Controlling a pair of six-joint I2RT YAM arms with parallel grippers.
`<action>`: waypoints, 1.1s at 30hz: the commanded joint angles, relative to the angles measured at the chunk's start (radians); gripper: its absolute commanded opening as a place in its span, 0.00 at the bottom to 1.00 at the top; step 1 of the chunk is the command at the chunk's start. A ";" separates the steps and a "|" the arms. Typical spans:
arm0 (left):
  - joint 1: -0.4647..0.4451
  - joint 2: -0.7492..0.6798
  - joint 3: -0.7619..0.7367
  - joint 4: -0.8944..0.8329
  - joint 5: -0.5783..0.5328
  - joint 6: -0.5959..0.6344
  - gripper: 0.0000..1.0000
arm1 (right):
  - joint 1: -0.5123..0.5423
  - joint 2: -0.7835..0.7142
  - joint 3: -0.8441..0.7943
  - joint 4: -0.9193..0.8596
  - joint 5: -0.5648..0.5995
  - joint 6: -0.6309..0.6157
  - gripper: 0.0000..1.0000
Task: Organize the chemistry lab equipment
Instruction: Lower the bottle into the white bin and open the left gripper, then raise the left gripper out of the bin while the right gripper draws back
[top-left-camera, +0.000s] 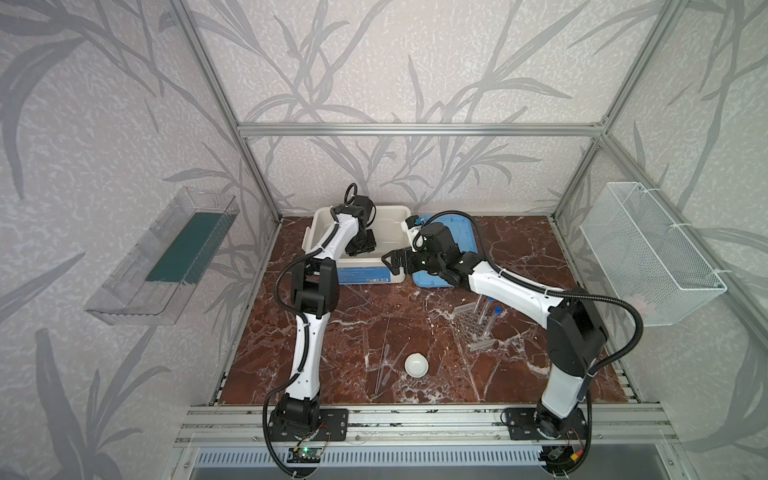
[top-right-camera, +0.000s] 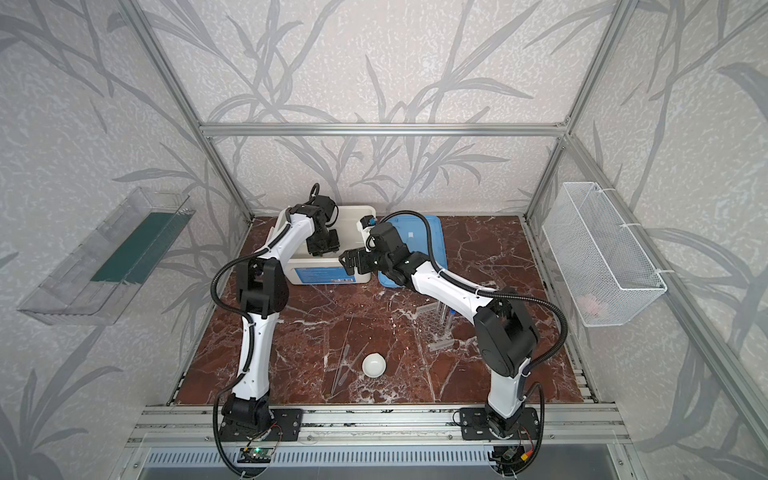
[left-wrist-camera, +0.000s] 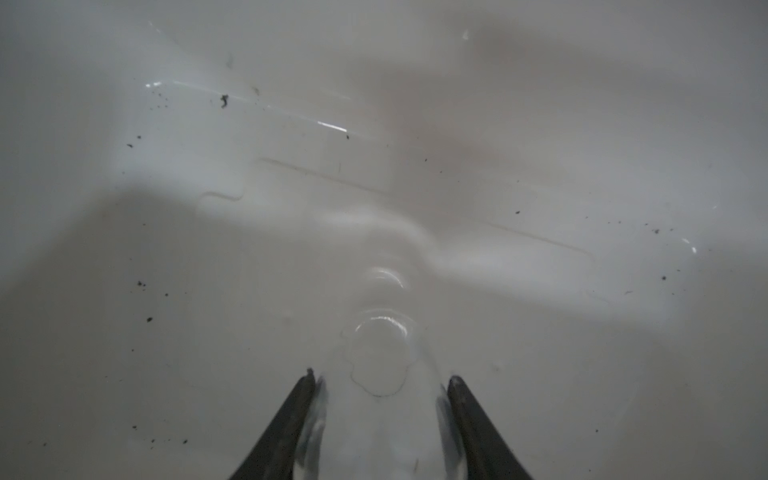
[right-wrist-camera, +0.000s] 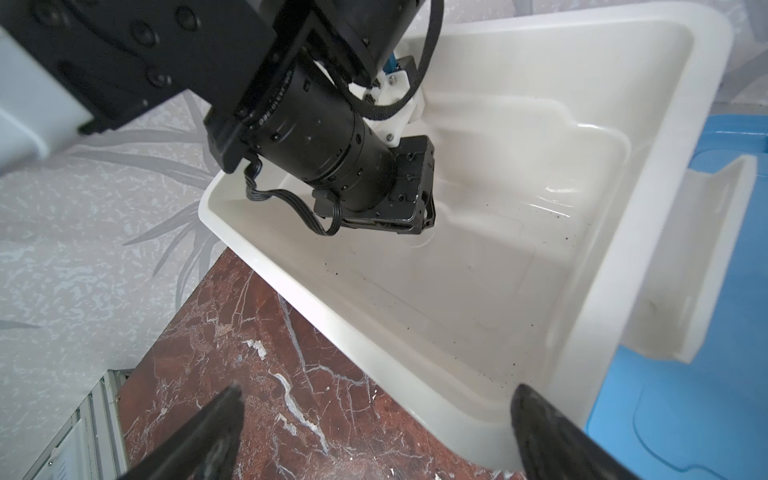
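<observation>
The small clear jar's lower end (left-wrist-camera: 381, 352) hangs just over the tub's bottom, inside the tub's sides, so my left gripper lets go of the jar now.
My left gripper (top-left-camera: 360, 245) (top-right-camera: 322, 245) (left-wrist-camera: 382, 376) reaches down into the big white tub (top-left-camera: 399, 212) (left-wrist-camera: 166, 208). It is shut on a small clear jar (left-wrist-camera: 382, 353), which reaches toward the tub floor. My right gripper (top-left-camera: 388, 264) (top-right-camera: 347, 262) (right-wrist-camera: 376, 395) hovers open and empty over the tub's front right rim (right-wrist-camera: 332, 316). On the marble table, the clear honeycomb rack (top-left-camera: 473, 324) (top-right-camera: 436, 322) holds blue-capped test tubes (top-left-camera: 492, 320), partly hidden by my right arm. The round white dish (top-left-camera: 416, 365) (top-right-camera: 374, 365), the pipette (top-left-camera: 385, 363) and the thin glass rod (top-right-camera: 351, 366) lie near the front.
The blue lid (top-left-camera: 457, 224) (right-wrist-camera: 685, 415) lies flat right of the tub. A white wire basket (top-left-camera: 648, 249) hangs on the right wall. A clear bin (top-left-camera: 166, 257) with a green insert hangs on the left wall. Metal frame posts edge the table.
</observation>
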 joint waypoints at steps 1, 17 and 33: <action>0.000 0.008 0.060 -0.037 0.012 -0.002 0.42 | -0.004 0.015 -0.017 -0.004 0.009 0.002 0.98; 0.000 0.043 0.061 -0.053 0.006 -0.004 0.62 | -0.006 0.008 -0.025 -0.003 0.008 0.003 0.98; 0.000 -0.089 0.092 -0.080 -0.022 -0.005 0.86 | -0.007 -0.044 -0.039 -0.017 0.020 -0.005 0.98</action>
